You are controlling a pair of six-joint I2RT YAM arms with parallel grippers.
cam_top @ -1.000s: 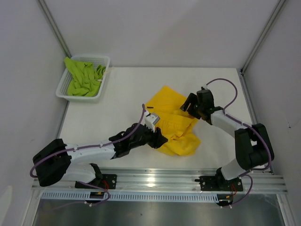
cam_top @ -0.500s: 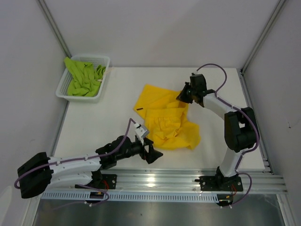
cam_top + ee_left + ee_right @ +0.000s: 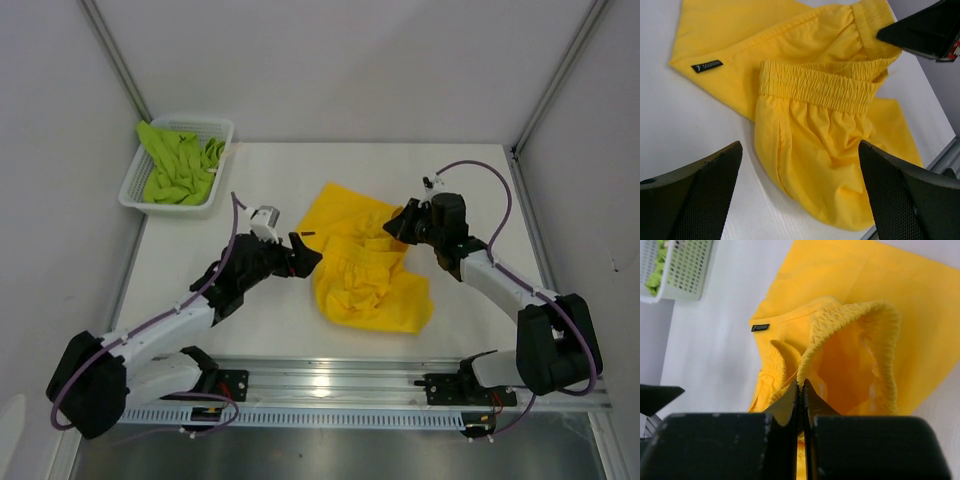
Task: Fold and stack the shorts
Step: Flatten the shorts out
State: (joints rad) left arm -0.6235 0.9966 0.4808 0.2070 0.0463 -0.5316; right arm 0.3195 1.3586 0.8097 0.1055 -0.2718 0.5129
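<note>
My left gripper has to grab the waistband end opposite my right gripper next, to hand the yellow shorts [image 3: 365,265] over for flattening.
The yellow shorts [image 3: 365,265] lie crumpled in the middle of the table, elastic waistband [image 3: 815,87] bunched across them. My right gripper [image 3: 398,224] is shut on the waistband edge [image 3: 840,325], lifting it into a loop at the shorts' right side. Just left of the yellow shorts hovers my left gripper [image 3: 308,258], open and holding nothing; its fingers [image 3: 695,195] frame the fabric from above. The lime green shorts [image 3: 178,165] lie piled in the basket at the far left.
A white mesh basket [image 3: 216,128] stands at the table's back left corner. A small black label [image 3: 706,65] marks the yellow fabric's left edge. Grey walls close the table on three sides, and a metal rail [image 3: 330,385] runs along the near edge.
My left gripper let go of the yellow shorts, opened wide and swung away to their left. My right gripper closed on the waistband and lifted it.
</note>
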